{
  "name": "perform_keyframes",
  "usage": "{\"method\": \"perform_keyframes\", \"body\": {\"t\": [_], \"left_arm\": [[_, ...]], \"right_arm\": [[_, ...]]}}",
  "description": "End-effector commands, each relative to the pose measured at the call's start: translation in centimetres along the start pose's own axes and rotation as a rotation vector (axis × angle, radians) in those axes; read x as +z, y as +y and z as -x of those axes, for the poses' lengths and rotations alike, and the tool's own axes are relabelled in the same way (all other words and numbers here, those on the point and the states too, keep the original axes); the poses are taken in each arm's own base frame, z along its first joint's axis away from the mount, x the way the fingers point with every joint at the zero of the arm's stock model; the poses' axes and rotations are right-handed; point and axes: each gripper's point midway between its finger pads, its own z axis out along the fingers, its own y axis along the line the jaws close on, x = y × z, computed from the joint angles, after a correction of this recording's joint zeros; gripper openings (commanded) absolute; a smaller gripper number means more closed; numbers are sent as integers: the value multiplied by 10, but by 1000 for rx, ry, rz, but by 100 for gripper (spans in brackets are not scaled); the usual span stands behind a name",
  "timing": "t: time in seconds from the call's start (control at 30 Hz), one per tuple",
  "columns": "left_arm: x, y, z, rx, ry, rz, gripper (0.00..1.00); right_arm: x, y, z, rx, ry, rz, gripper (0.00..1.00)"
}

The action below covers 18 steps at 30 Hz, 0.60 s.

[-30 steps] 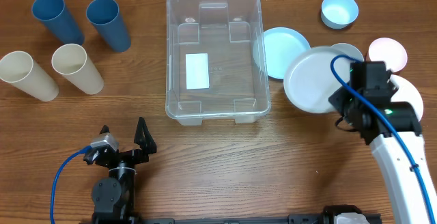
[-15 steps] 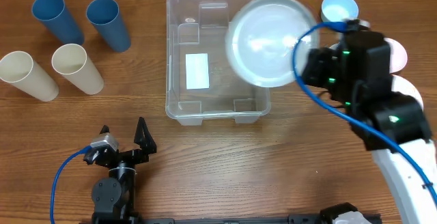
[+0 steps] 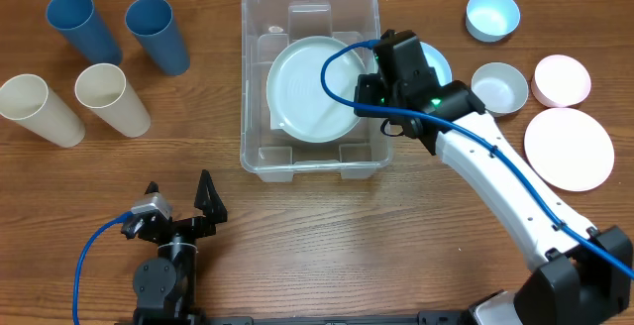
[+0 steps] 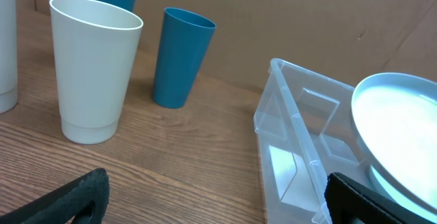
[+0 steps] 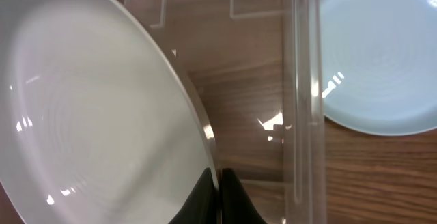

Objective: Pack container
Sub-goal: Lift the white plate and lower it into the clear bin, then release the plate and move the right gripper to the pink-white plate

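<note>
I should lower the white plate before my right gripper lets go of it, because the container's bottom is well below the white plate's rim [image 3: 315, 140] [image 5: 191, 98].
The container [image 3: 248, 117] is a large clear bin at the table's middle back. A white plate [image 3: 307, 92] hangs tilted over its inside, and my right gripper [image 3: 369, 92] is shut on the plate's right rim. In the right wrist view the gripper [image 5: 218, 183] pinches the plate [image 5: 89, 115] at its edge, just inside the container wall [image 5: 300, 80]. My left gripper [image 3: 178, 184] rests open near the front left, holding nothing. In its own view the left gripper [image 4: 215, 190] spans bare table, with the container [image 4: 293, 115] and the plate [image 4: 403, 128] to the right.
Two blue cups [image 3: 71, 23] [image 3: 157, 33] and two cream cups [image 3: 40, 110] [image 3: 112, 97] stand at the back left. Right of the container are a light blue plate [image 5: 382, 53], a light blue bowl [image 3: 492, 15], a white bowl [image 3: 499, 87], a pink bowl [image 3: 562, 77] and a pale pink plate [image 3: 569, 149].
My right arm has carried the white plate leftward from above the table on the right to over the container's inside. The left arm has not moved.
</note>
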Motion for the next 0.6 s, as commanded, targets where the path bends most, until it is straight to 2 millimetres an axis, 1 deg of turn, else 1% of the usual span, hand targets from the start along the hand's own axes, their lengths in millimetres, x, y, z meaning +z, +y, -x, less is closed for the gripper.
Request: {"method": "perform_keyframes", "body": {"t": [0.0, 0.13, 0.27, 0.57], "left_arm": [[0, 0, 1, -7, -5, -4, 100], [0, 0, 1, -7, -5, -4, 100], [0, 0, 1, -7, -5, -4, 100], [0, 0, 1, -8, -5, -4, 100]], "right_arm": [[12, 4, -6, -4, 37, -4, 4], [34, -5, -23, -5, 114, -43, 4], [47, -4, -33, -6, 155, -39, 4], [48, 6, -46, -39, 183, -35, 4]]}}
